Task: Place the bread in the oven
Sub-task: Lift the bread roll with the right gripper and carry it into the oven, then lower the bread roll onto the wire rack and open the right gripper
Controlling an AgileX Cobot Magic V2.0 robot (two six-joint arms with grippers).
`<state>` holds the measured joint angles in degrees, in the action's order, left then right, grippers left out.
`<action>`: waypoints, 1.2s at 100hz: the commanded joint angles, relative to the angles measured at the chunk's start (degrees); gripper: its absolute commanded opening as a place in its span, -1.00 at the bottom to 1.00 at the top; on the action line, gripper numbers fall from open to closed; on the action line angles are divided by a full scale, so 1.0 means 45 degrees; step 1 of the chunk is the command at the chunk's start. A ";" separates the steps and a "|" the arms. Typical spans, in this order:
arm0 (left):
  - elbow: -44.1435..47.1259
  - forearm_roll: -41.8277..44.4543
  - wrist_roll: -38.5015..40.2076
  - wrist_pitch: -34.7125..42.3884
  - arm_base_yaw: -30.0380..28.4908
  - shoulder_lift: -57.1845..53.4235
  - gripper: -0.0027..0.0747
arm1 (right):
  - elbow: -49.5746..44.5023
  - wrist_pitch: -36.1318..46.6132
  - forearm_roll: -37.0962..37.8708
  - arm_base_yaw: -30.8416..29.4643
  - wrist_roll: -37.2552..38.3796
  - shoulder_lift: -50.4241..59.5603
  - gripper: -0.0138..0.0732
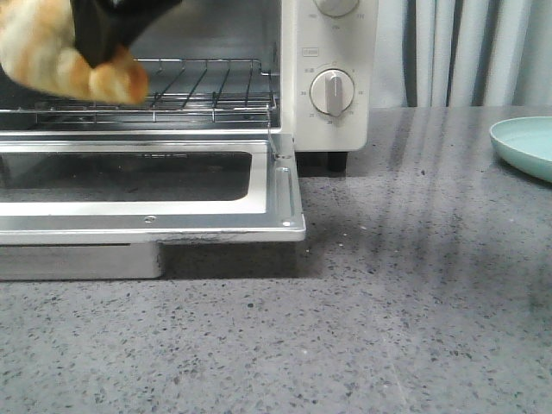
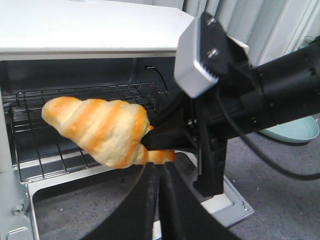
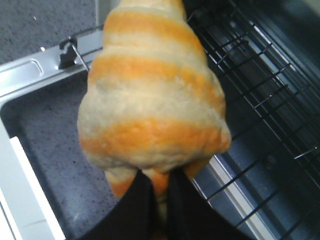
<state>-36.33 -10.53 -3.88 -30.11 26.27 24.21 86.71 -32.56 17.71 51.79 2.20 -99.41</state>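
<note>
The croissant hangs at the oven's opening, so the robot's right gripper should first move about 7 cm farther into the oven and keep holding it until it rests inside on the wire rack.
The bread, a golden-brown striped croissant, hangs in the air at the oven's mouth, above the front edge of the wire rack. My right gripper is shut on its narrow end. The right wrist view shows the bread pinched at my right gripper, over the door hinge and rack. The cream-white oven stands with its glass door folded down flat. In the left wrist view, my left gripper is shut and empty, low in front of the door, just below the bread.
A pale green plate sits at the right edge of the grey speckled counter; it also shows in the left wrist view. The oven's dial knob faces forward on its right panel. Grey curtains hang behind.
</note>
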 commanded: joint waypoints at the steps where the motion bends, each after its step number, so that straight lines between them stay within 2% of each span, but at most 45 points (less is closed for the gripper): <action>1: -0.0413 -0.0203 0.0013 0.0825 -0.0012 0.0066 -0.99 | 0.0444 0.0814 0.1046 -0.0036 -0.0033 0.0365 -0.85; 22: -0.0413 -0.0203 0.0013 0.0825 -0.0012 0.0066 -0.99 | 0.0444 0.1370 0.1361 -0.0364 0.0084 0.0262 -0.85; 59: -0.0413 -0.0203 0.0013 0.0825 -0.0012 0.0066 -0.99 | 0.0444 0.2107 0.1464 -0.1470 0.3014 0.0285 -0.84; 74: -0.0413 -0.0144 0.0013 0.0825 -0.0012 0.0066 -0.99 | 0.0444 0.2208 0.1464 -0.1872 0.3605 0.0285 -0.80; 79: -0.0413 -0.0122 0.0013 0.0825 -0.0012 0.0066 -0.99 | 0.0444 0.2150 0.1375 -0.1901 0.3605 0.0285 -0.69; 86: -0.0413 -0.0122 -0.0007 0.0825 -0.0012 0.0066 -0.99 | 0.0444 0.2132 0.1316 -0.1901 0.3605 0.0285 -0.40; 98: -0.0413 -0.0122 -0.0007 0.0825 -0.0012 0.0066 -0.99 | 0.0444 0.2159 0.1033 -0.1877 0.3624 0.0285 0.34; 105: -0.0413 -0.0122 -0.0007 0.0825 -0.0012 0.0066 -0.99 | 0.0444 0.2260 0.0893 -0.1877 0.3624 0.0285 0.62; 110: -0.0413 -0.0122 -0.0007 0.0825 -0.0012 0.0066 -0.99 | 0.0444 0.2289 0.0766 -0.1877 0.3624 0.0364 0.69; 120: -0.0413 -0.0122 -0.0007 0.0825 -0.0012 0.0066 -0.99 | 0.0444 0.2438 0.0479 -0.1777 0.3624 0.0667 0.66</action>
<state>-36.33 -10.42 -3.88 -30.66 26.27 24.21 86.71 -25.14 19.65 44.30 18.43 -100.87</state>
